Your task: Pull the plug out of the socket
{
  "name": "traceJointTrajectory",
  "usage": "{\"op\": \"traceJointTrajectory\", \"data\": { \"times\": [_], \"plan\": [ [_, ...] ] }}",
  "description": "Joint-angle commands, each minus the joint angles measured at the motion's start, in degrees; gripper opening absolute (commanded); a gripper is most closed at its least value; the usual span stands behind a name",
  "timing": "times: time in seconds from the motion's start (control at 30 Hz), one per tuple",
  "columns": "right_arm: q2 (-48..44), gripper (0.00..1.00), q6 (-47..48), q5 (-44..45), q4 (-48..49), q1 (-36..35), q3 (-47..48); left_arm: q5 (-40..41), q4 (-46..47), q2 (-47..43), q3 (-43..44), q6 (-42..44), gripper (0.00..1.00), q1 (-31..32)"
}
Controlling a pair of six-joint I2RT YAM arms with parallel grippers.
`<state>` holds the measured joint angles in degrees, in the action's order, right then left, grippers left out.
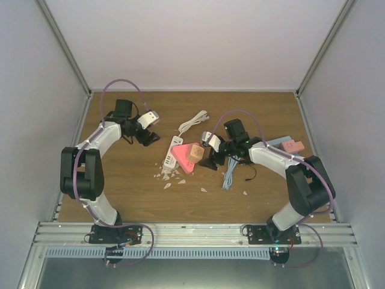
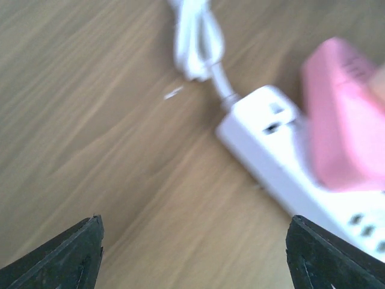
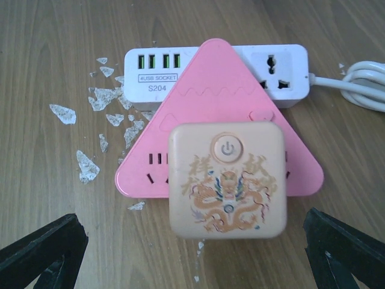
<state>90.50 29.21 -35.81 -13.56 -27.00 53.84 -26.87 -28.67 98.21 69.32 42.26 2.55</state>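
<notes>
The robot's right gripper will next pull the plug off by grabbing the opposite sides of the tan plug, and it will leave the pink adapter (image 3: 219,90) free.
A white power strip (image 3: 150,72) lies on the wooden table, with a pink triangular socket adapter (image 3: 219,90) plugged on top of it. A tan square plug with a dragon print and a power button (image 3: 225,180) sits in the pink adapter. My right gripper (image 3: 192,259) is open and empty, its fingers (image 3: 42,250) wide apart just in front of the tan plug. My left gripper (image 2: 195,259) is open and empty over bare wood, left of the strip (image 2: 271,144) and the pink adapter (image 2: 346,114); that view is blurred. In the top view the strip (image 1: 170,154) lies between both grippers.
White shards (image 3: 87,165) lie scattered in front of the strip. The strip's white cable (image 1: 194,121) is coiled behind it. A light blue cable (image 1: 230,174) and pink and blue blocks (image 1: 290,144) lie by the right arm. Walls enclose the table.
</notes>
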Motion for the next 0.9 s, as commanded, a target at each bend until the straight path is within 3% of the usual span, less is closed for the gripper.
{"op": "traceJointTrajectory", "data": {
  "times": [0.0, 0.23, 0.57, 0.73, 0.87],
  "plan": [
    [2.1, 1.00, 3.4, 2.2, 0.5, -2.2, 2.1, -11.7, -3.7, -1.9, 0.6, -5.2, 0.83, 4.2],
    [6.5, 0.99, 4.1, 2.7, 0.0, -3.9, 5.8, -15.3, -1.7, 0.5, 0.5, -11.5, 0.84, 8.8],
    [11.1, 0.94, 4.5, 4.2, -1.0, -5.0, 9.2, -12.4, -0.7, 6.1, 1.3, -15.3, 0.98, 13.6],
    [12.2, 0.85, 5.0, 5.4, -1.5, -5.9, 10.0, -9.5, 0.9, 8.5, 1.7, -18.0, 0.99, 14.7],
    [12.3, 0.71, 5.0, 5.8, -1.4, -6.1, 9.8, -6.5, 0.7, 10.2, 1.9, -18.1, 0.99, 15.9]
  ]
}}
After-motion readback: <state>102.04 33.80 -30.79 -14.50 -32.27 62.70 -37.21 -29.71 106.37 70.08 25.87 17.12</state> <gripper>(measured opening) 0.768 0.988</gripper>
